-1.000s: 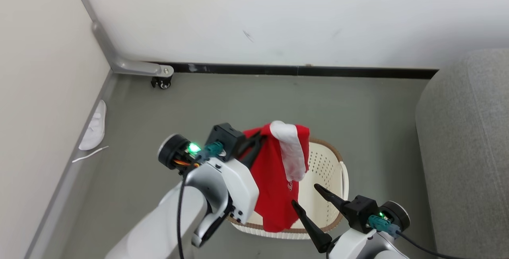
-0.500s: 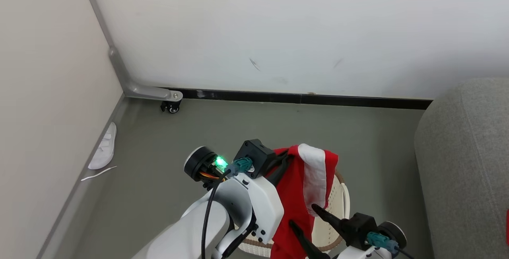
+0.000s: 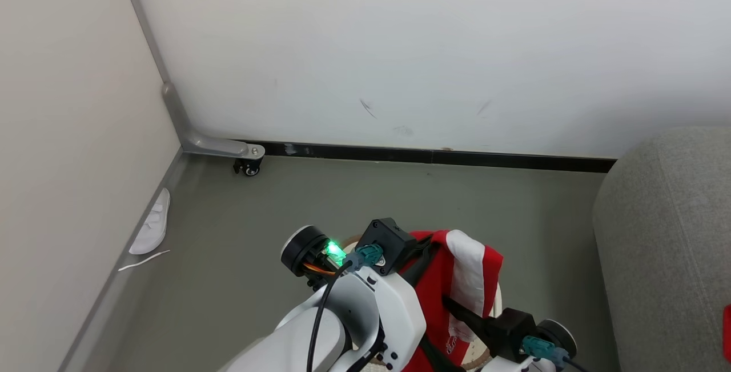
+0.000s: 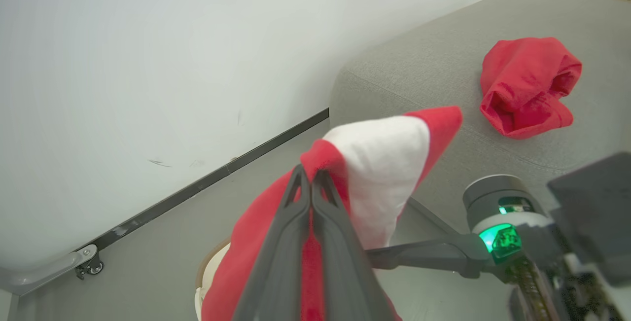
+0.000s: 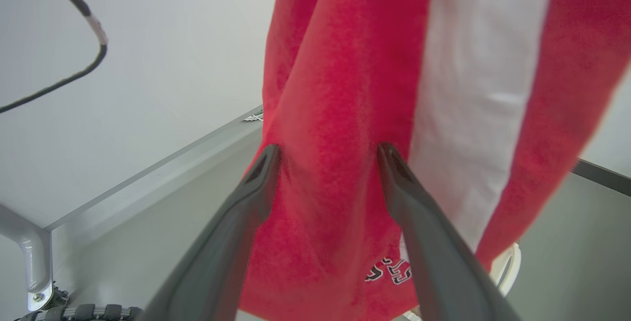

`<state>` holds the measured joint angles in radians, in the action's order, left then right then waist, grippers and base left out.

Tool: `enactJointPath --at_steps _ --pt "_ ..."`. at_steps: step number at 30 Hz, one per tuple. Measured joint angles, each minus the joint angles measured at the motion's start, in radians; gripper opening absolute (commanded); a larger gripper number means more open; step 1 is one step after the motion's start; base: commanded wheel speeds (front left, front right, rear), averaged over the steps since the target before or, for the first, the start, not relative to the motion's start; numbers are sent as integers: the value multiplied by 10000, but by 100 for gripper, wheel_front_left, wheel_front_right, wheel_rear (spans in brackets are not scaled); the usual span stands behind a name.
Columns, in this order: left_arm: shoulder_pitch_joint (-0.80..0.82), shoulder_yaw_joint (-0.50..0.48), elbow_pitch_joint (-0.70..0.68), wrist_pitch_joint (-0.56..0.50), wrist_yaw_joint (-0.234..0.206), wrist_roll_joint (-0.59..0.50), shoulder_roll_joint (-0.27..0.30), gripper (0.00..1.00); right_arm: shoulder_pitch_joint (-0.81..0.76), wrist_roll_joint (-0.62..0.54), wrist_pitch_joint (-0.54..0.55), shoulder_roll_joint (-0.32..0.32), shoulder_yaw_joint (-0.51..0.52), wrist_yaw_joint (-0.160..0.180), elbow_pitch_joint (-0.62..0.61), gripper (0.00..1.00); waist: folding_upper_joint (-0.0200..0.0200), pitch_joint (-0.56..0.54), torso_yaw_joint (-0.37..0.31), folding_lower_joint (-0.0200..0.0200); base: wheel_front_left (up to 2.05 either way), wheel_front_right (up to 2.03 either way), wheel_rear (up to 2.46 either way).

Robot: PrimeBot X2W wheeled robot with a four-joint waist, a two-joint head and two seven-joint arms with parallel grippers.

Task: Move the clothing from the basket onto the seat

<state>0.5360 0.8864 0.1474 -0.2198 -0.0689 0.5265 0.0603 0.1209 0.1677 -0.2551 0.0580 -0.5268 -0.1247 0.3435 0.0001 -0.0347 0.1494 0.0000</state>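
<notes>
Next, my right gripper grabs the red garment by the red fold (image 5: 334, 164) beside the white band. The garment hangs slack from its pinched top.
My left gripper (image 3: 424, 249) is shut on the top of a red garment with a broad white band (image 3: 467, 280), which hangs down from it in the air. In the left wrist view the closed fingers (image 4: 310, 183) pinch the red fabric beside the white band (image 4: 379, 163). My right gripper (image 5: 328, 156) is open, its tips right at the hanging cloth (image 5: 345, 89). A sliver of the basket (image 5: 512, 262) shows below the cloth. A second red garment (image 4: 527, 87) lies bunched on the grey sofa (image 4: 419, 74), which is at the right of the head view (image 3: 662, 235).
A white slipper (image 3: 151, 229) and a white strip (image 3: 143, 260) lie on the grey floor by the left wall. A metal foot with a caster (image 3: 245, 166) sits in the corner. A black baseboard (image 3: 434, 158) runs along the back wall.
The head view has tilted up, so the basket has slid lower in it, mostly hidden by the cloth and my left arm. My left gripper has lifted the red garment higher and carried it rightward. The right gripper stays open beside the cloth.
</notes>
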Motion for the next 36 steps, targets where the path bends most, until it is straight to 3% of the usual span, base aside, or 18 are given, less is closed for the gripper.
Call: enactJointPath --at_steps 11,13,14,15,17,20,36 --pt "0 259 -642 -261 -268 4 -25 0 -181 102 0 0 -75 0 -54 100 0 9 -3 0 0 0 0" --pt "0 290 -759 -364 -303 40 -35 0 -207 201 0 0 -98 0 -35 76 0 19 -4 0 0 0 0" --pt "0 303 -828 -395 -334 88 -35 0 -202 222 0 0 -94 0 -35 51 0 27 -5 0 0 0 0" --pt "0 307 -903 -451 -347 138 -36 0 -202 240 0 0 -94 0 -35 39 0 37 -5 0 0 0 0" --pt "0 318 -1032 -479 -385 207 -40 0 -201 253 0 0 -92 0 -21 28 0 55 -6 0 0 0 0" --pt "0 326 -1122 -575 -441 207 -44 0 -198 265 0 0 -88 0 -2 0 0 73 -8 0 0 0 0" --pt "-92 249 -1141 -1062 -911 349 63 0 -154 359 0 0 -424 0 282 0 -1 223 -116 0 0 0 0"
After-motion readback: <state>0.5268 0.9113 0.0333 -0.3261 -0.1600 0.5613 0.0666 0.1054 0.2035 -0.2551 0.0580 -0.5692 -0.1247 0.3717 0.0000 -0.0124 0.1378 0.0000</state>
